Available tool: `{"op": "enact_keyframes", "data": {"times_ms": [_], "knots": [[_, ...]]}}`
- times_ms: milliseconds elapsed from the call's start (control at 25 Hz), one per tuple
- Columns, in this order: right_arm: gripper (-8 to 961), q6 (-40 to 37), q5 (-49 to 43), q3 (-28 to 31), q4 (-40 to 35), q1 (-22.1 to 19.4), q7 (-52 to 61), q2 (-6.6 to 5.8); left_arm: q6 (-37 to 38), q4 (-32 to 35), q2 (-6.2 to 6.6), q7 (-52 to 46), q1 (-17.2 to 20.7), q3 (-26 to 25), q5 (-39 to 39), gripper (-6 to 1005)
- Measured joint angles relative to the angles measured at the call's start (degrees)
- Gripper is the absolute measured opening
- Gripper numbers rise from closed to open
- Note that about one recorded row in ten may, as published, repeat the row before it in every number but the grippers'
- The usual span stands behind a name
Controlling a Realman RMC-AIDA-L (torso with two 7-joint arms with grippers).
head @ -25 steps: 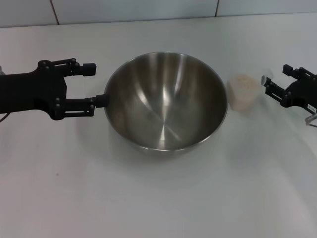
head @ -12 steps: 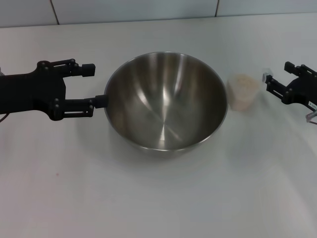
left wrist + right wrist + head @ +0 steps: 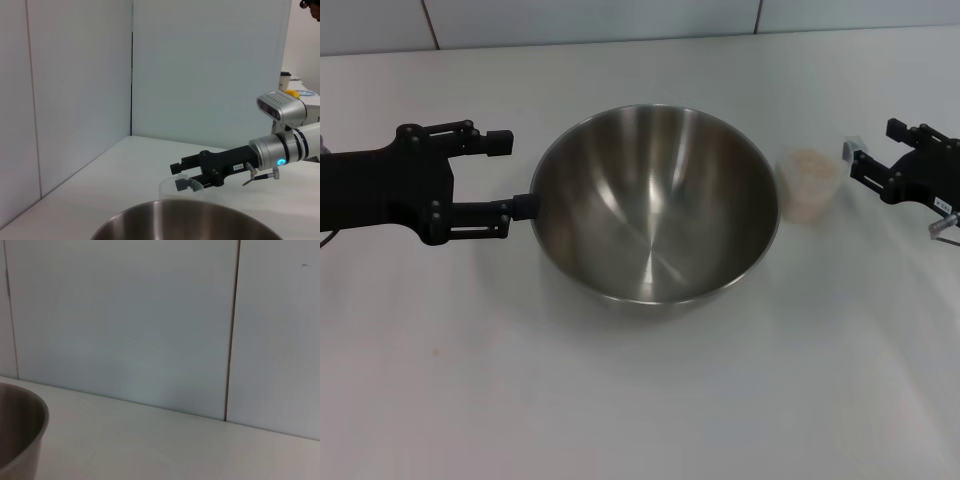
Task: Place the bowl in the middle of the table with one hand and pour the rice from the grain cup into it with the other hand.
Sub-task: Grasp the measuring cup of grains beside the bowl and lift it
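The grain cup's clear side [image 3: 854, 146] is already between my fingertips: one shows through the plastic and the other is outside it. My right gripper needs to close on that side next. Closing now would hold the cup [image 3: 810, 182].
The bowl [image 3: 655, 205] stands on the white table [image 3: 640, 400] near its middle, empty inside; its rim also shows in the left wrist view [image 3: 185, 220] and the right wrist view [image 3: 20, 435]. My left gripper [image 3: 510, 172] is open just left of the bowl, with its near finger at the rim. The grain cup [image 3: 808, 185], filled with rice [image 3: 807, 162], stands upright just right of the bowl; it also shows in the left wrist view [image 3: 162, 187]. My right gripper [image 3: 872, 145] is open, at the right of the cup and with the cup's clear side between its fingertips; it also shows in the left wrist view [image 3: 177, 176].
White wall panels [image 3: 620, 20] run along the table's far edge. The cup stands close beside the bowl's right side.
My right gripper has shifted slightly toward the cup and a little farther back. The left arm, bowl and cup have not moved.
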Motion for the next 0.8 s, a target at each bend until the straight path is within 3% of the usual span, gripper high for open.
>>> {"op": "enact_keyframes", "data": {"times_ms": [520,720,800], "knots": [[640,-0.4,0.0,-0.1,0.5,0.2,-2.4,0.13,-0.2,0.0,0.01,0.0,0.0,0.0,0.1,798],[427,-0.4,0.2,-0.1,0.9,0.3,-2.7,0.14,-0.3,0.1,-0.16,0.0,-0.1,-0.2,1.0,798],[384,-0.4,0.2,-0.1,0.9,0.3,-2.7,0.14,-0.3,0.2,-0.25,0.0,-0.2,-0.4,1.3,798]]}}
